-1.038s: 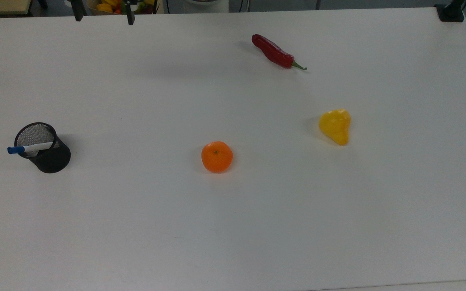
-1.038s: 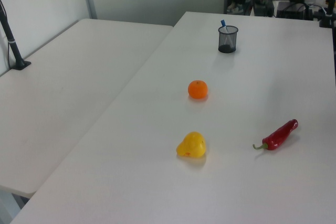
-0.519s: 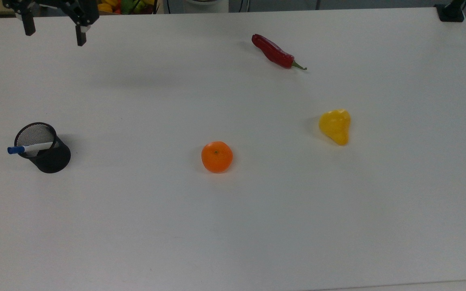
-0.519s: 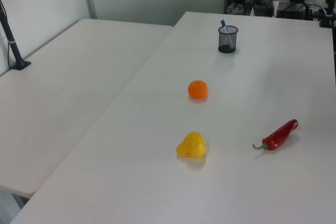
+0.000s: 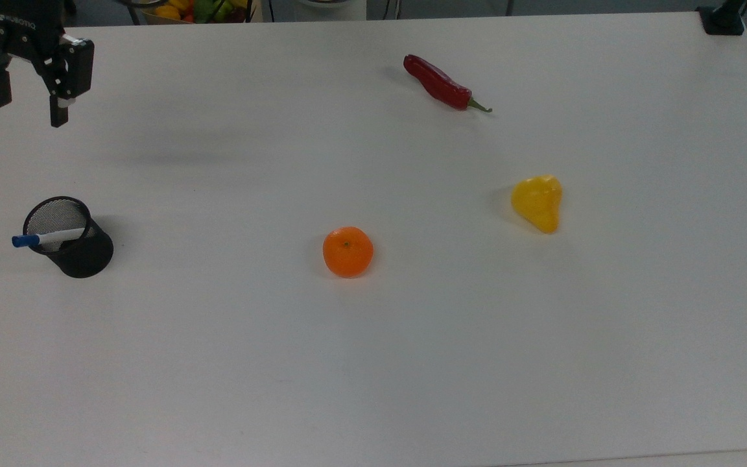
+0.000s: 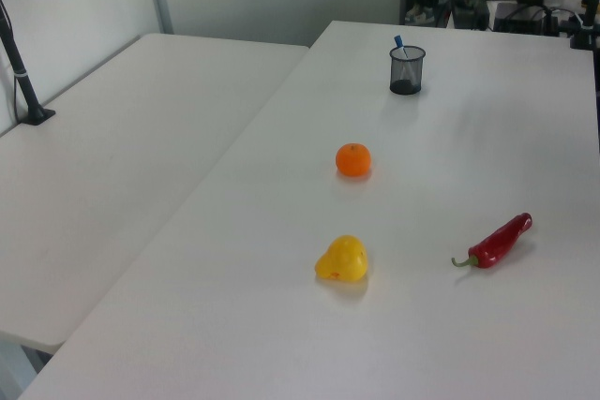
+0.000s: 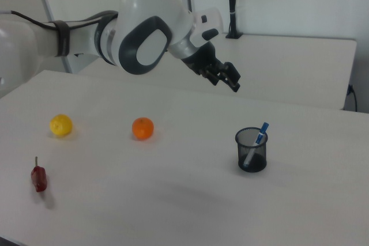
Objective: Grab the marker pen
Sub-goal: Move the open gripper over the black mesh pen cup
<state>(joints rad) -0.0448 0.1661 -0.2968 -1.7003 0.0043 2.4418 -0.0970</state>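
The marker pen is in the black mesh cup (image 6: 407, 70). My gripper will next grab the marker pen by its blue-end with the cap (image 6: 398, 41) to take it out.
The marker pen (image 5: 46, 238) is a white barrel with a blue cap. It leans inside a black mesh cup (image 5: 74, 243) at the top view's left, with the capped end sticking out over the rim. The right view shows the marker pen (image 7: 256, 139) slanting up out of the cup (image 7: 251, 152). In the left view the marker pen (image 6: 399, 43) and cup (image 6: 407, 70) stand at the far end of the table. My gripper (image 5: 28, 111) hangs open and empty, above and beyond the cup. In the right view the gripper (image 7: 230, 80) is up and left of the cup.
An orange (image 5: 347, 251) sits mid-table, with a yellow fruit (image 5: 537, 202) to its right in the top view. A red chili (image 5: 441, 84) lies near the far edge. A second white table (image 6: 122, 147) adjoins on the left view's left.
The gripper has travelled towards the top view's left and down the picture, closing in on the mesh cup. It has begun to close. Nothing on the table has moved.
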